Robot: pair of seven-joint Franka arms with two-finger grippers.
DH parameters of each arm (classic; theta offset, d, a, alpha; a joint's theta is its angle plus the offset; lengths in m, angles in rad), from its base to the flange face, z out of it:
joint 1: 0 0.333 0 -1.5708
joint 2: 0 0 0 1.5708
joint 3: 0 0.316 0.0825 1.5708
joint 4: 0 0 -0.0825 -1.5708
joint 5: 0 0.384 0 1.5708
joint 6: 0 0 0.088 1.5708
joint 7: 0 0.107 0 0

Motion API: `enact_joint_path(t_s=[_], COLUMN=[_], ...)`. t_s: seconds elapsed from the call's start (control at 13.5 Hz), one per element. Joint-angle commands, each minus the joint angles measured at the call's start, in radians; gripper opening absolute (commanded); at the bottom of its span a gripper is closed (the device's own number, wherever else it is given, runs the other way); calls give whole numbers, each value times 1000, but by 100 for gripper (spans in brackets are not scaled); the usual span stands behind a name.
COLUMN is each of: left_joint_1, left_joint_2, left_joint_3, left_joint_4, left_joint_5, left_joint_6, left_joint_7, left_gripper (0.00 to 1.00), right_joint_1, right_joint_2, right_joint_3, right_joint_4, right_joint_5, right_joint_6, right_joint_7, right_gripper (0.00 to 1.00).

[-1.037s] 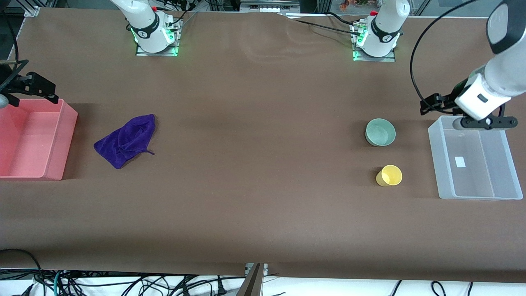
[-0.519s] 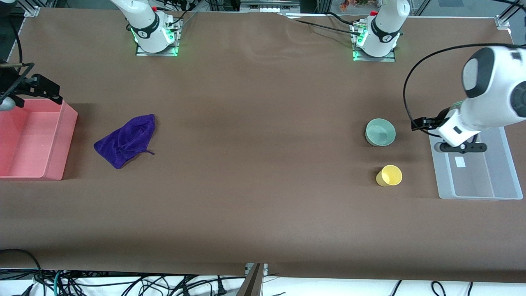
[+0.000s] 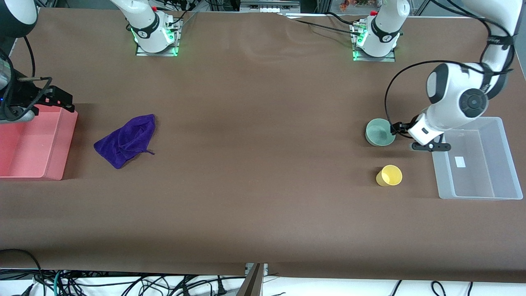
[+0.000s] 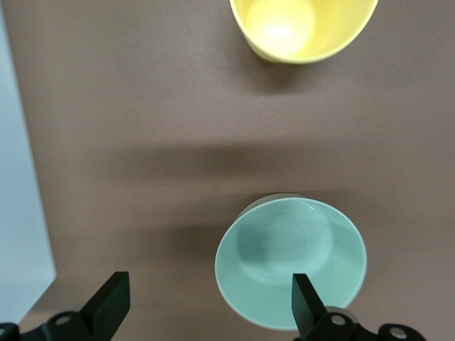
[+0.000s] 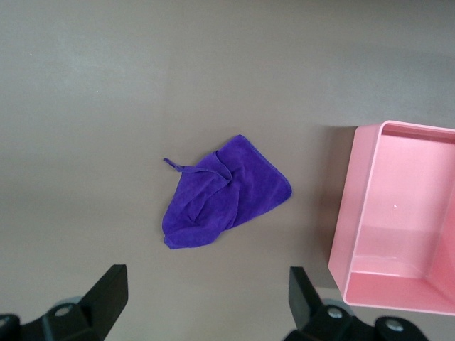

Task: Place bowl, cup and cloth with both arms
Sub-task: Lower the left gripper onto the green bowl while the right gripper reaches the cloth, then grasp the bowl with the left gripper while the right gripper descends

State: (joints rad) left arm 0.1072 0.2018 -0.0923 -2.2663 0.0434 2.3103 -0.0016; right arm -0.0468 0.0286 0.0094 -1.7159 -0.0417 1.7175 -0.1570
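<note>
My left gripper will next lift the mint-green bowl by its rim to place it in the clear bin.
The mint-green bowl (image 3: 380, 132) stands upright toward the left arm's end of the table. The yellow cup (image 3: 389, 175) stands upright nearer the front camera than the bowl. My left gripper (image 3: 400, 128) is open and empty, low between the bowl and the clear bin. In the left wrist view, one finger of the left gripper (image 4: 207, 302) is over the rim of the bowl (image 4: 291, 266), and the cup (image 4: 302, 28) shows too. The purple cloth (image 3: 125, 140) lies crumpled toward the right arm's end. My right gripper (image 3: 57, 100) is open and empty above the pink bin's corner. The right wrist view shows that gripper (image 5: 205, 295) and the cloth (image 5: 224, 192).
A clear plastic bin (image 3: 441, 172) with a white label sits at the left arm's end, beside the bowl and cup, and shows in the left wrist view (image 4: 18, 177). A pink bin (image 3: 65, 139) sits at the right arm's end, beside the cloth, and shows in the right wrist view (image 5: 355, 206).
My left gripper has swung from over the clear bin to beside the bowl. My right gripper has shifted a little over the pink bin toward the cloth. The objects have not moved.
</note>
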Motion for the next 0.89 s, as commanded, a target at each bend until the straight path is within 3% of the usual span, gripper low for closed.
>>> enact_joint_path(t_s=[0.0,0.15,0.22,0.37,0.44,0.59,0.81], left_joint_1=[6,6,6,5,6,11,20], left_joint_2=[86,116,117,122,125,133,133], left_joint_3=[-3,-3,-3,-3,-3,-4,-7], left_joint_4=[-16,-28,-30,-30,-30,-30,-29], left_joint_5=[21,21,21,21,21,21,21], left_joint_6=[110,161,167,167,167,167,166], left_joint_7=[15,15,15,15,15,17,20], left_gripper=[100,99,88,23,7,0,0], right_joint_1=[-10,-10,-10,-10,-8,-5,-1], right_joint_2=[-23,-16,-16,-12,2,46,108], right_joint_3=[8,9,9,9,9,9,9], right_joint_4=[-108,-164,-197,-247,-260,-292,-312], right_joint_5=[6,8,8,11,11,11,11], right_joint_6=[114,183,224,286,307,385,459], right_joint_7=[2,4,4,4,4,4,34], right_gripper=[100,100,100,100,100,100,100])
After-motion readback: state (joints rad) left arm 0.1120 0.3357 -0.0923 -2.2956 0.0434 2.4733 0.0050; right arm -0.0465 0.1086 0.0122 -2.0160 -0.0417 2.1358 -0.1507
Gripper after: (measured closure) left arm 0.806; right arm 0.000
